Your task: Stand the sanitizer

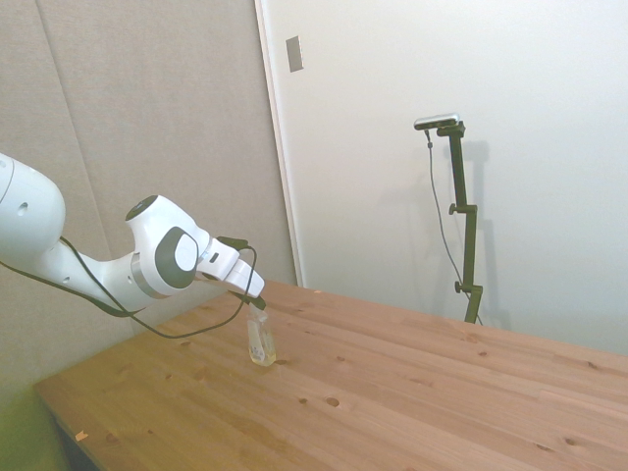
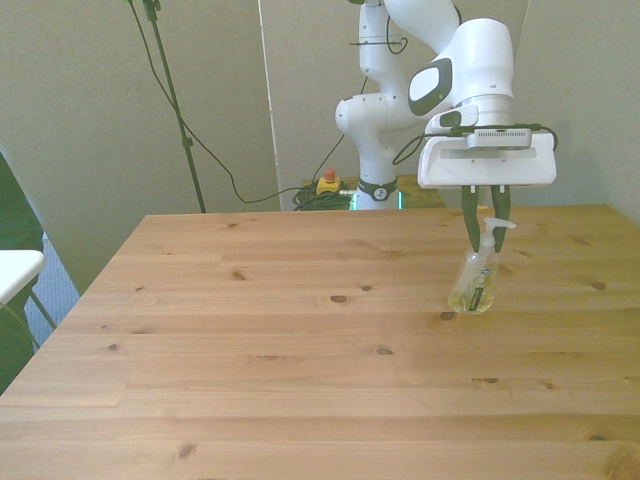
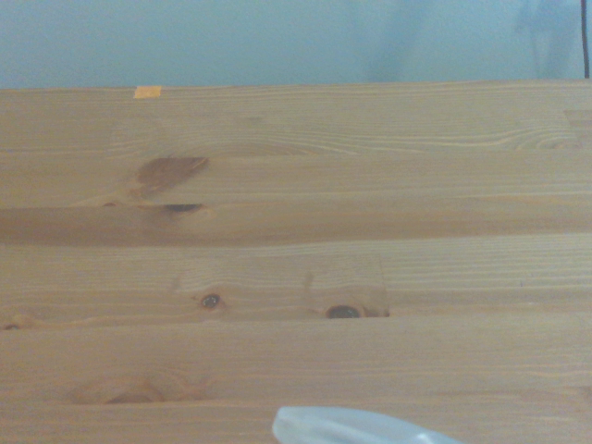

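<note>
My gripper releases the sanitizer now, since the base of the sanitizer touches the wooden table in the side view, so the sanitizer would stand.
The sanitizer [image 2: 474, 285] is a small clear bottle of pale yellowish liquid. It is nearly upright on the wooden table [image 2: 300, 340], leaning slightly, with its base touching the boards at the front view's right. My gripper [image 2: 485, 238] hangs at a slant above it, and its dark fingers [image 2: 470, 222] close around the bottle's neck and spray cap. In the side view the sanitizer [image 1: 262, 343] stands under the gripper [image 1: 257, 302] near the table's left part. The wrist view catches only the pale cap [image 3: 356, 427] over bare planks.
The table's right edge [image 2: 625, 225] lies well to the right of the bottle in the front view. A white chair seat [image 2: 15, 272] stands off the front view's left side. A small orange tape scrap [image 3: 147, 92] sits near the table's far edge.
</note>
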Robot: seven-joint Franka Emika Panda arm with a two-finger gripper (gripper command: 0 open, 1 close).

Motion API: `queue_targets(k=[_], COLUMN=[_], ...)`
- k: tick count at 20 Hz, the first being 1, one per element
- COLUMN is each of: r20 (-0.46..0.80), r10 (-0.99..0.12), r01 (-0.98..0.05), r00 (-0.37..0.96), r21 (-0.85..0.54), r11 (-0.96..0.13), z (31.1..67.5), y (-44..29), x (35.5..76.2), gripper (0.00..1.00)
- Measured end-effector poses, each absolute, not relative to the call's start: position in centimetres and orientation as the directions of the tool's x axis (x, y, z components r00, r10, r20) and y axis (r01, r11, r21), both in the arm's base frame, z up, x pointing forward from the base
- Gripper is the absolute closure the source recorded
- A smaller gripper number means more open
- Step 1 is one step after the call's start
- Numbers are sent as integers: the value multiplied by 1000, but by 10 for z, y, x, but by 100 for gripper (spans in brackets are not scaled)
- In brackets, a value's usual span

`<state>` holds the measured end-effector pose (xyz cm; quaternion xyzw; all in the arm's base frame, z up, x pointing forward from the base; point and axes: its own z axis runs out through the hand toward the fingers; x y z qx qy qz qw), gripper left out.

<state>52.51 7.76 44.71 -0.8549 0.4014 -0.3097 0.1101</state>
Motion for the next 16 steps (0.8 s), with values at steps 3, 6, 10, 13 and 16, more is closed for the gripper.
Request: queue_targets(k=[3,6,10,13,16], r20=[437,436,434,382,320], r10=[-752,-752,-752,-764,-767], r01=[-623,-623,-620,-640,-666], r00=[493,495,496,521,555], r21=[-427,-425,-429,-418,-382], r11=[-656,-657,-657,-645,-641], z=[441,441,444,459,481], y=[79,79,79,77,66], x=[523,522,522,516,503], gripper=[0,0,0,0,0])
